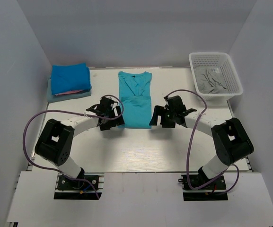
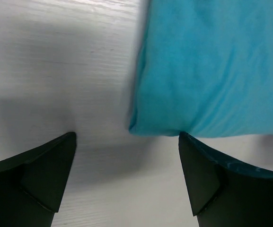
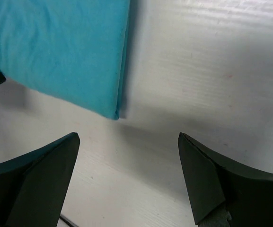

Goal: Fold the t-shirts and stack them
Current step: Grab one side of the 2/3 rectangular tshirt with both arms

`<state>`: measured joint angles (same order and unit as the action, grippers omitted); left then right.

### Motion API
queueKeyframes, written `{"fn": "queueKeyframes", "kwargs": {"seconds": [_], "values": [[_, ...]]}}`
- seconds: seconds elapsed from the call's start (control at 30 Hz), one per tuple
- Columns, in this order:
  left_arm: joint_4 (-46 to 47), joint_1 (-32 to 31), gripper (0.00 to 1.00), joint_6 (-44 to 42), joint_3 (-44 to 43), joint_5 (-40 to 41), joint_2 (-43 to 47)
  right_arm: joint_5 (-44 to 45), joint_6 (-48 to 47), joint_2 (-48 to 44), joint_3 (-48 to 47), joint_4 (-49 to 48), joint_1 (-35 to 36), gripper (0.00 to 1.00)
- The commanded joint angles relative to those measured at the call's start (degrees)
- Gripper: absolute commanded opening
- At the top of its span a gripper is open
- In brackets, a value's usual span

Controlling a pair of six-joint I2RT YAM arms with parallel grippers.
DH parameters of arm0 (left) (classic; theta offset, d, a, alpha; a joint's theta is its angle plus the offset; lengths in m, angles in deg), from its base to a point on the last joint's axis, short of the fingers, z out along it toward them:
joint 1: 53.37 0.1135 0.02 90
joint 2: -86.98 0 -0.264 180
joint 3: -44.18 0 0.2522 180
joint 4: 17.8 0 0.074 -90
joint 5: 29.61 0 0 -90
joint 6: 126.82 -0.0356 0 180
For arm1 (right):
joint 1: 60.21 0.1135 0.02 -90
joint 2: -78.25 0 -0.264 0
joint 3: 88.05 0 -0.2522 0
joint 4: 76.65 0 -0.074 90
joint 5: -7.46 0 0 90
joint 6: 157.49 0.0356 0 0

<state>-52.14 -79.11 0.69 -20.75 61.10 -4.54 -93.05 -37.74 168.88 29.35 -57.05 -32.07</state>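
Note:
My left gripper grabs the turquoise t-shirt [image 1: 135,99] by its near corner at the folded edge next, to fold the t-shirt over toward its neck.
A bright turquoise t-shirt [image 1: 135,99] lies on the table, sides folded in to a long strip, neck at the far end. My left gripper [image 1: 110,115] is open and empty beside its near left corner [image 2: 145,124]. My right gripper [image 1: 163,115] is open and empty beside its near right corner [image 3: 112,106]. Neither touches the cloth. A stack of folded t-shirts [image 1: 69,81] sits at the far left: deeper blue on top, a pink edge below, pale grey-blue at the bottom. A grey t-shirt [image 1: 211,80] lies crumpled in the basket.
A white plastic lattice basket [image 1: 233,71] stands at the far right. Purple cables loop over both arms. White walls close the table on the left, the back and the right.

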Motion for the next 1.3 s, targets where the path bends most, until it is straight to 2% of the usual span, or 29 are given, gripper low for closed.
{"fn": "queueKeyframes", "kwargs": {"seconds": [0.0,0.13,0.2,0.27,0.37,0.53,0.57,0.7,0.77,0.83,0.87,0.9,0.97,1.03,1.07,1.1,1.13,1.27], "values": [[3.27,-1.77,0.99,0.1,2.74,-3.88,2.84,-5.93,2.85,-1.07,1.11,-5.14,0.25,0.9],[4.14,-1.77,0.99,-0.42,3.54,-1.59,2.15,-10.23,3.2,1.91,1.91,-8.39,0.33,0.9],[3.62,-1.77,0.94,-0.43,2.93,0.34,1.27,-10.85,3.11,3.67,1.29,-8.66,0.25,0.9],[3.62,-1.77,0.82,-1.13,2.93,0.34,-0.49,-11.21,2.85,4.64,1.29,-9.18,0.33,0.9],[3.62,-1.77,0.68,-1.66,2.31,-0.71,-2.42,-10.77,3.2,5.61,1.55,-9.98,0.42,0.85],[6.25,-1.77,0.58,-1.66,4.16,-2.9,-4.09,-11.12,3.2,7.98,1.03,-10.51,0.51,0.64],[6.25,-1.77,0.55,-1.66,4.16,-2.91,-4.1,-11.12,3.29,8.07,1.03,-10.5,0.86,0.57],[7.3,-1.77,0.46,-1.66,4.16,-3.43,-5.85,-10.15,2.76,8.59,0.24,-9.45,1.13,0.44],[7.31,-1.77,0.39,-1.66,3.63,-4.14,-6.38,-9.8,2.23,9.48,-0.38,-9.1,1.3,0.36],[7.31,-1.77,0.27,-1.66,3.63,-4.75,-6.91,-9.8,2.23,10.62,-1.34,-8.75,1.39,0.32],[7.31,-1.77,0.21,-1.66,3.63,-4.75,-6.91,-9.63,2.06,10.97,-1.78,-8.66,1.39,0.26],[7.31,-1.77,0.17,-1.66,3.63,-4.75,-6.91,-9.28,1.8,11.06,-1.96,-8.57,1.39,0.24],[7.31,-1.77,0.16,-1.66,3.63,-4.75,-6.91,-8.4,1.62,10.8,-1.88,-8.75,1.39,0.2],[7.31,-1.77,0.14,-1.66,3.63,-4.75,-6.39,-5.85,1.36,10.45,-2.4,-8.4,1.48,0.2],[7.31,-1.77,0.1,-1.66,3.63,-4.75,-6.38,-5.85,1.27,10.79,-2.66,-8.31,1.3,0.2],[7.31,-1.77,0.06,-1.66,3.11,-4.14,-6.38,-5.58,0.4,10.8,-2.93,-8.22,1.3,0.05],[6.78,-1.77,0.0,-1.66,3.1,-4.14,-6.38,-5.67,0.13,11.06,-3.62,-7.96,1.48,0.0],[4.59,-2.3,0.0,-2.19,2.49,-4.14,-4.56,-6.29,-3.47,7.39,-3.28,-6.04,2.09,0.0]]}}
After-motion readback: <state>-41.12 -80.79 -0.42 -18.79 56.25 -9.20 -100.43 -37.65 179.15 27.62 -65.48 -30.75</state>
